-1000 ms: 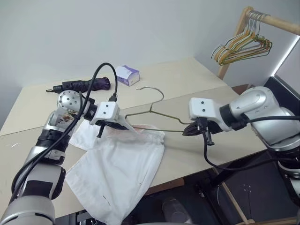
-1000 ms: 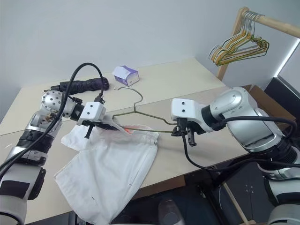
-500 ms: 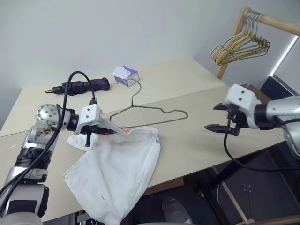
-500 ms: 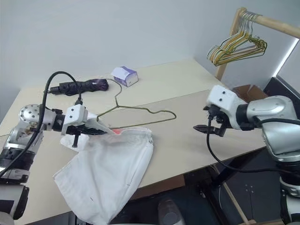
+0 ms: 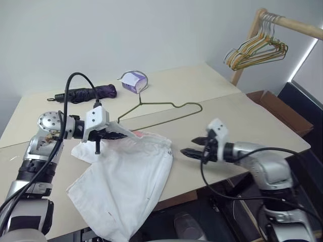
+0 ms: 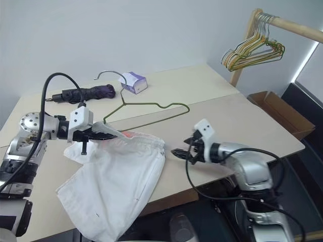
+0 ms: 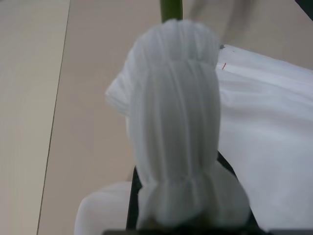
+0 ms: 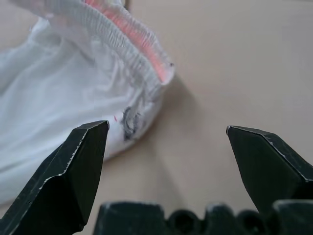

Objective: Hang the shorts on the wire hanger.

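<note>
Next, my right gripper grabs the waistband by its loose corner point(image 5: 165, 145). This likely opens the shorts for the wire hanger point(image 5: 166, 122).
The white shorts point(image 5: 131, 176) lie on the table point(image 5: 242, 118), one leg hanging over its front edge. My left gripper point(image 5: 117, 134) is shut on the bunched elastic waistband point(image 7: 171, 122) and lifts that end. The olive wire hanger point(image 5: 171, 105) rises tilted from that same grip, its hook point(image 6: 108, 73) up near the tissue box. The hanger's wire point(image 7: 171, 7) runs out of the bunched cloth. My right gripper point(image 5: 192, 145) is open and empty, low over the table. It points at the waistband's right corner point(image 8: 146, 63), a short way from it.
A folded dark purple umbrella point(image 5: 86, 93) and a small purple-white tissue box point(image 5: 135, 80) lie at the table's back. A wooden rack point(image 5: 267, 15) with several wire hangers point(image 5: 255, 50) stands at the far right. Below it is an open cardboard box point(image 5: 280, 111).
My right gripper let go of the hanger's end, opened, swung out right and came down near the waistband's corner. The hanger, left in the left grip, tipped up with its hook swinging leftward.
</note>
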{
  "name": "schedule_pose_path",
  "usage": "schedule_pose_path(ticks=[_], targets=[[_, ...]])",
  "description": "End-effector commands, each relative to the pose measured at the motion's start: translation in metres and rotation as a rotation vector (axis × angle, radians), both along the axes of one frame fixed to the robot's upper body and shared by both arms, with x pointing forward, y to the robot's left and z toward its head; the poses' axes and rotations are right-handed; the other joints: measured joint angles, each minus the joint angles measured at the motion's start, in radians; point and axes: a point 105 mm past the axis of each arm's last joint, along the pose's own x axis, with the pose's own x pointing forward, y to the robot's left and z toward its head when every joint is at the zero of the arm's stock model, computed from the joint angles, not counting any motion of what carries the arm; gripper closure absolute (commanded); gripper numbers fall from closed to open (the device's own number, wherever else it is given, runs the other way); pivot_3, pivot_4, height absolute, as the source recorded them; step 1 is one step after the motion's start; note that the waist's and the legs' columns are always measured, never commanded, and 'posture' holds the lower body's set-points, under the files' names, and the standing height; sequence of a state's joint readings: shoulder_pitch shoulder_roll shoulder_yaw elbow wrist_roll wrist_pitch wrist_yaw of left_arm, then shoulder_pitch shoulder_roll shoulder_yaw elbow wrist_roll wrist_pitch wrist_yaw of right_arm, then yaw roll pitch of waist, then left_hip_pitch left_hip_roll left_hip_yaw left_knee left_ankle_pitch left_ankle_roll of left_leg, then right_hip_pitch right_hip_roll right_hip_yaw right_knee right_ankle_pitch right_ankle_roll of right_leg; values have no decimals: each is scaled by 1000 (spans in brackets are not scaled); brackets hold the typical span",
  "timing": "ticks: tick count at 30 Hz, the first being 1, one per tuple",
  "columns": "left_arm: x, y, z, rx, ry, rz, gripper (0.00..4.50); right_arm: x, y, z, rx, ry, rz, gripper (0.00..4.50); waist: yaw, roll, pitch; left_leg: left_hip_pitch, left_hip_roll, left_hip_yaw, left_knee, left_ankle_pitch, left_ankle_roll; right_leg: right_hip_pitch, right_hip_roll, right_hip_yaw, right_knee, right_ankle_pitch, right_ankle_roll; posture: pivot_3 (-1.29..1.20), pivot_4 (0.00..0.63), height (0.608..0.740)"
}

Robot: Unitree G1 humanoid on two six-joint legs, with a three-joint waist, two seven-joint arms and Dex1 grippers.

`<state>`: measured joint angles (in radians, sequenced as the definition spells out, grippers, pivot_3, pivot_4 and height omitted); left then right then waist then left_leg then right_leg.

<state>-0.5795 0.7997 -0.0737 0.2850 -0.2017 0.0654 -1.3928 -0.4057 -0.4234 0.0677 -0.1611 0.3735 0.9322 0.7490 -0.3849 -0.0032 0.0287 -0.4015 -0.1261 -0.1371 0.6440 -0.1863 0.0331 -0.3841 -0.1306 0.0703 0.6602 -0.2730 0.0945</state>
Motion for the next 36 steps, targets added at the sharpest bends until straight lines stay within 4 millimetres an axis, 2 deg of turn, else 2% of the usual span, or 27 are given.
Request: schedule_pose_path(ticks=[1,7,13,14,15,19,26,32,36], targets=[[1,1,18,-18,-59,-1,4500,11,15,-6,2,33,-12,20,4,0,0,0,0,0,0,0,0,0,0,0,1,0,0,-297,0,740],[-1,3,18,-16,-55,0,4500,10,41,-18,40,118,44,20,16,0,0,1,0,0,0,0,0,0,0,0,2,0,0,-284,0,740],[-3,3,17,-17,-51,3,4500,29,51,-25,83,159,-31,20,14,0,0,2,0,0,0,0,0,0,1,0,2,0,0,-276,0,740],[-3,3,17,-17,-51,3,4500,29,53,-25,89,164,-28,382,16,0,0,2,0,0,0,0,0,0,1,0,2,0,0,-273,0,740],[-3,3,17,-17,-51,4,4500,29,55,-24,92,163,-19,564,17,0,0,2,0,0,0,0,0,-1,1,0,2,0,0,-272,0,740],[-3,4,18,-16,-52,8,4500,27,59,-23,105,161,-2,1953,19,0,0,2,0,0,0,0,0,-1,1,0,2,0,0,-271,0,740],[-3,5,16,-11,-50,13,4500,27,49,-17,135,145,-29,4364,19,0,0,2,0,0,0,0,0,-1,1,0,2,0,0,-277,0,740],[-12,17,3,52,15,1,4500,30,23,-6,134,97,-80,4435,18,0,0,2,0,1,0,0,0,-1,0,0,2,0,0,-290,0,740],[-14,40,-23,217,33,32,4500,33,-1,3,130,71,-103,4435,16,0,0,2,0,1,-1,0,0,-1,1,0,2,0,0,-293,0,740]])
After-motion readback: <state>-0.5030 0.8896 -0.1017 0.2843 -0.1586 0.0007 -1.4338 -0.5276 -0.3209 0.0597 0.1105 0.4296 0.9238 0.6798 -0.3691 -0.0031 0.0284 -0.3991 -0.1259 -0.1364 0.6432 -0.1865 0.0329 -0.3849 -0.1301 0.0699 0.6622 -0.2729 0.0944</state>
